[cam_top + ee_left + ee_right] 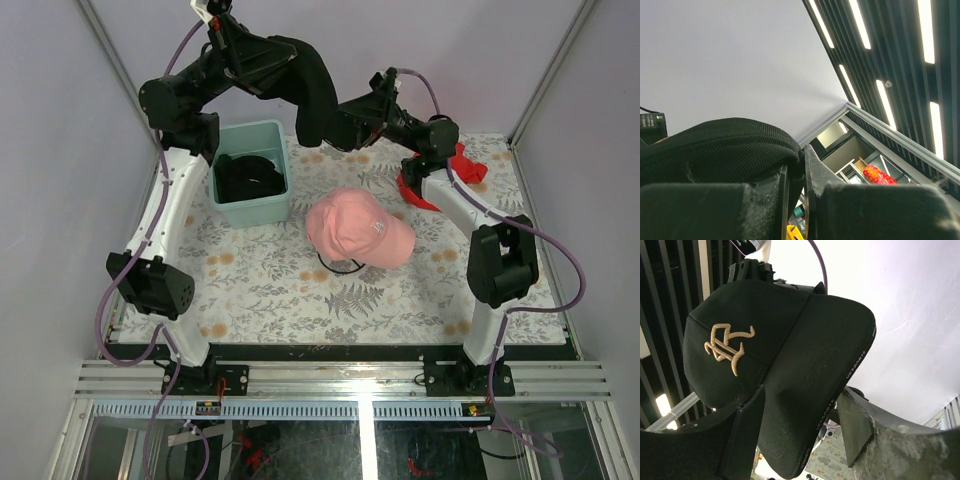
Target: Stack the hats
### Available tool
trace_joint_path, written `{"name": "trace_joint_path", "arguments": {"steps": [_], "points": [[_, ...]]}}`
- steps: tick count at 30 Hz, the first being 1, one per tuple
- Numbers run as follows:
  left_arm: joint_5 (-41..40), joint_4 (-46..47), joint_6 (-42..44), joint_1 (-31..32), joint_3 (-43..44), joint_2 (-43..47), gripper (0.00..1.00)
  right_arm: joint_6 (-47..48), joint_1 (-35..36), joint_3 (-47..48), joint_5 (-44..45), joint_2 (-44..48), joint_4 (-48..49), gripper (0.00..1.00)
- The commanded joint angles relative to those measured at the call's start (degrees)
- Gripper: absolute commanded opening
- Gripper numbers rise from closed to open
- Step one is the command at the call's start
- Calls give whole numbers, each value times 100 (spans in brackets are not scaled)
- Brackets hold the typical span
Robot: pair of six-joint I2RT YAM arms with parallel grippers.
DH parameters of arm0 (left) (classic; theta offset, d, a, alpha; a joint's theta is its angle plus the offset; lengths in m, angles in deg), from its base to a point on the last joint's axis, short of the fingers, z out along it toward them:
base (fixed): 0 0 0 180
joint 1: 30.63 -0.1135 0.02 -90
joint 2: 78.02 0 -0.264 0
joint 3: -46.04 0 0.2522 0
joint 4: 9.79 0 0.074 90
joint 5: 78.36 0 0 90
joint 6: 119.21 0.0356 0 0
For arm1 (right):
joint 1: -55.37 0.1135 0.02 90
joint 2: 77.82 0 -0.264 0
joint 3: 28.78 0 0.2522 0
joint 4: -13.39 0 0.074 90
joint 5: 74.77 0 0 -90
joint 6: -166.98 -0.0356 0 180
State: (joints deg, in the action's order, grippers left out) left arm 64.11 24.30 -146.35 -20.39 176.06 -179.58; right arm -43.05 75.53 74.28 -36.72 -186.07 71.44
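My right gripper should close now. Closing now would hold the cap's brim (810, 390). It runs down between both fingers, and its lower edge is well past them.
A black cap (318, 90) with a gold embroidered logo hangs high above the table's back. My left gripper (285, 62) is shut on the cap's fabric at its top; the left wrist view shows the black knit cloth (715, 145) pinched between the fingers of that gripper (801, 165). My right gripper (335, 122) is open around the cap's curved brim (810, 390). The brim lies against the left finger, and the right finger (857, 425) stands apart from it. A light pink cap (355, 228) with a white logo lies on the table's middle.
A mint-green tub (262, 208) at the back left holds more dark caps (248, 178). A bright red cloth (462, 165) lies at the back right, under my right arm. The table has a floral cover (300, 290).
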Motion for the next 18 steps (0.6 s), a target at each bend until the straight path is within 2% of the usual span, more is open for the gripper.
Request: {"name": "trace_joint_path", "arguments": {"steps": [1, 6, 7, 11, 12, 14, 16, 17, 18], "points": [[-199, 521, -1842, 44, -119, 317, 0, -1785, 116, 265, 85, -18, 246, 63], [-182, 553, -1877, 44, -107, 331, 0, -1923, 120, 219, 182, -115, 465, 45], [-184, 575, -1893, 46, -123, 335, 0, -1932, 123, 201, 198, -125, 491, 39], [-176, 796, -1957, 14, -364, 395, 0, -2016, 123, 139, 280, -119, 647, 5], [-168, 879, -1965, -15, -484, 407, 0, -2024, 117, 101, 293, -93, 700, 0], [-153, 1094, -2007, -219, -860, 497, 0, -1899, 78, -52, 300, 50, 699, 0], [-93, 1216, -1893, -611, -1394, 610, 0, -1450, -6, -279, 183, 357, 220, 0], [-37, 1118, -1718, -843, -1608, 692, 4, -1189, -69, -416, 111, 642, -138, 0], [-5, 892, -1430, -1076, -1851, 780, 14, -886, -128, -522, 50, 844, -480, 0]]}}
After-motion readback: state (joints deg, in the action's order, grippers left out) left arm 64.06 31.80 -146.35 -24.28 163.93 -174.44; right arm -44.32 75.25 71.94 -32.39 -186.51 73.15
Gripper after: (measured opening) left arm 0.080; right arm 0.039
